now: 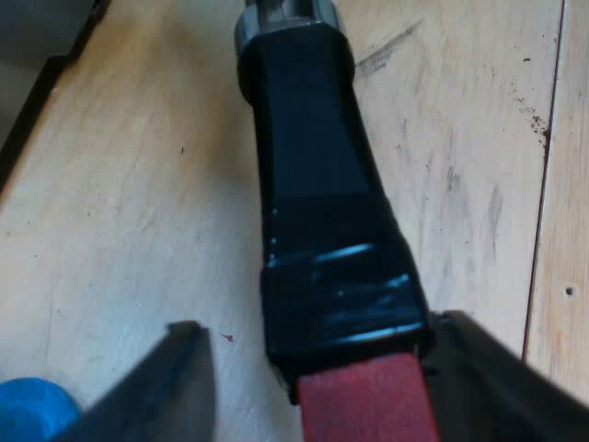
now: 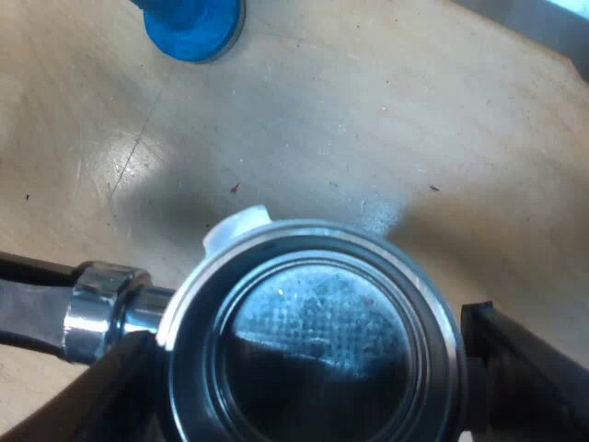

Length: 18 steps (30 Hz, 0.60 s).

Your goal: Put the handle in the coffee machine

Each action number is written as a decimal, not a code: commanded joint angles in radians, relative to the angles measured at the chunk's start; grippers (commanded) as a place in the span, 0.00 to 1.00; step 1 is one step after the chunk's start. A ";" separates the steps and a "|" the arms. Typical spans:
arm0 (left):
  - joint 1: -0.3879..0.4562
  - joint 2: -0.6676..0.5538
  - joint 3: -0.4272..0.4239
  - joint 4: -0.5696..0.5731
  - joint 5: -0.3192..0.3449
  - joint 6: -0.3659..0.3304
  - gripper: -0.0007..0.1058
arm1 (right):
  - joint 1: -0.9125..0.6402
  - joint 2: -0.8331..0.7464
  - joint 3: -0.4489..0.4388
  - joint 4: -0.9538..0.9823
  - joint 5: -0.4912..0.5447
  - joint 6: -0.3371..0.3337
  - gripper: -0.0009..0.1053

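My left gripper should next grab the holder by its handle's red end [image 1: 368, 401]. This leaves the holder's round metal head free for the coffee machine.
The metal holder's round basket [image 2: 313, 341] faces up, with its mesh bottom showing, above the wooden table. My right gripper [image 2: 304, 331] is shut on the holder, one finger against each side of the rim. The chrome neck [image 2: 97, 308] leads off to the dark handle [image 1: 313, 184], which ends in red [image 1: 363, 405]. My left gripper [image 1: 320, 327] straddles that red end and is open: one finger [image 1: 175, 387] stands clear of the handle, the other [image 1: 497, 378] lies close against it.
A blue tamper [image 2: 189, 23] stands on the light wooden table [image 2: 368, 120] a short way beyond the basket; its blue edge [image 1: 32, 410] shows beside my left finger. A dark edge [image 1: 37, 92] borders the table past the handle's neck.
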 commanded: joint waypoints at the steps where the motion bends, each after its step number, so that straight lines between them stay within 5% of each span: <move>1: -0.007 -0.003 -0.002 0.002 0.008 0.001 0.33 | 0.000 -0.021 -0.008 -0.007 -0.022 -0.011 0.01; 4: -0.007 -0.003 -0.002 0.002 0.008 0.001 0.08 | 0.000 -0.021 -0.008 -0.007 -0.022 -0.011 0.01; 6: -0.007 -0.003 -0.002 0.002 0.008 0.001 0.01 | 0.000 -0.021 -0.008 -0.007 -0.022 -0.011 0.01; 18: -0.007 -0.003 -0.002 -0.003 0.027 -0.035 0.01 | 0.000 -0.021 -0.008 -0.007 0.032 0.018 0.01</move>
